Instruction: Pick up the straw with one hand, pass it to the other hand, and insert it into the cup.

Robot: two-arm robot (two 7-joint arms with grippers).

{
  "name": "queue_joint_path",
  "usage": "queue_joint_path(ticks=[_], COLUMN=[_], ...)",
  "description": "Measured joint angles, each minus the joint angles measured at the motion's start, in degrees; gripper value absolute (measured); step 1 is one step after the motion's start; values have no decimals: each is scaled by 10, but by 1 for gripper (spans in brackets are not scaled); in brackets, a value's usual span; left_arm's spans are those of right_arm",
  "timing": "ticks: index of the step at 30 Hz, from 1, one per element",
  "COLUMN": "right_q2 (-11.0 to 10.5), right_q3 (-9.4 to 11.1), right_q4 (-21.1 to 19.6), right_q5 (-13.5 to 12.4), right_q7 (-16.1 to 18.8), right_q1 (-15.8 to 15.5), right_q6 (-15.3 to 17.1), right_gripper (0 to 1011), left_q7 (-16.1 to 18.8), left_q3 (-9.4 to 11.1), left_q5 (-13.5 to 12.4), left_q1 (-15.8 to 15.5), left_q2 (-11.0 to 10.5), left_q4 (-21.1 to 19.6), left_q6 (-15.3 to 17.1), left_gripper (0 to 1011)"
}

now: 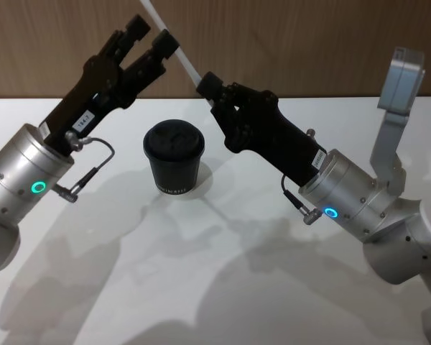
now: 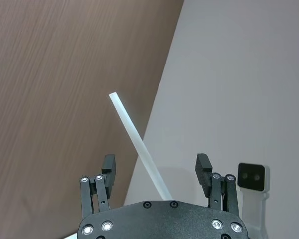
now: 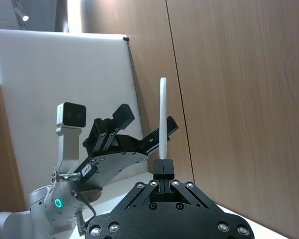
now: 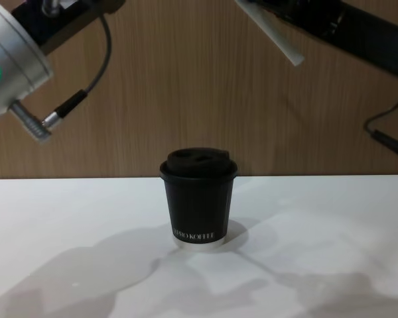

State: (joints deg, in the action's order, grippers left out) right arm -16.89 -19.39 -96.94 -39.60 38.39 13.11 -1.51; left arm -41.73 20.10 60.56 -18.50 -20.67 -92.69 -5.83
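Observation:
I will grab the white straw by its upper part (image 1: 159,21) with my left gripper, so the white straw's lower end (image 1: 195,76) stays free to go into the cup.
My right gripper (image 1: 207,85) is shut on the lower part of the white straw (image 1: 174,39), held in the air behind and above the cup. The straw slants up and to the left from its fingers. My left gripper (image 1: 151,34) is open at the straw's upper part. In the left wrist view the straw (image 2: 139,147) runs through the gap between the open fingers (image 2: 108,167) without touching either. The black lidded cup (image 1: 174,154) stands upright on the white table, below and between both arms. In the chest view the straw's lower end (image 4: 278,36) hangs above and right of the cup (image 4: 199,199).
The white table (image 1: 215,287) ends at a brown wood-panel wall (image 1: 309,43) right behind the cup. Both silver wrists (image 1: 29,169) (image 1: 345,194) hang over the table's left and right sides. A black cable (image 4: 93,73) loops off the left wrist.

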Motion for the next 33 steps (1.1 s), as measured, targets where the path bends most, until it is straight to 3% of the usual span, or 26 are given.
queue_joint_path(ticks=[12,27,33], right_q2=[0,0,0], right_q3=[0,0,0], right_q4=[0,0,0], right_q5=[0,0,0], right_q7=[0,0,0], right_q1=[0,0,0], right_q6=[0,0,0], right_gripper=[0,0,0], left_q7=[4,23,26], left_q3=[13,28,33], left_q5=[38,64,69], left_q1=[-15,-27,-32], left_q2=[24,39,43], left_q4=[16,29,33], left_q6=[16,35,36], left_gripper=[1003,1000,873])
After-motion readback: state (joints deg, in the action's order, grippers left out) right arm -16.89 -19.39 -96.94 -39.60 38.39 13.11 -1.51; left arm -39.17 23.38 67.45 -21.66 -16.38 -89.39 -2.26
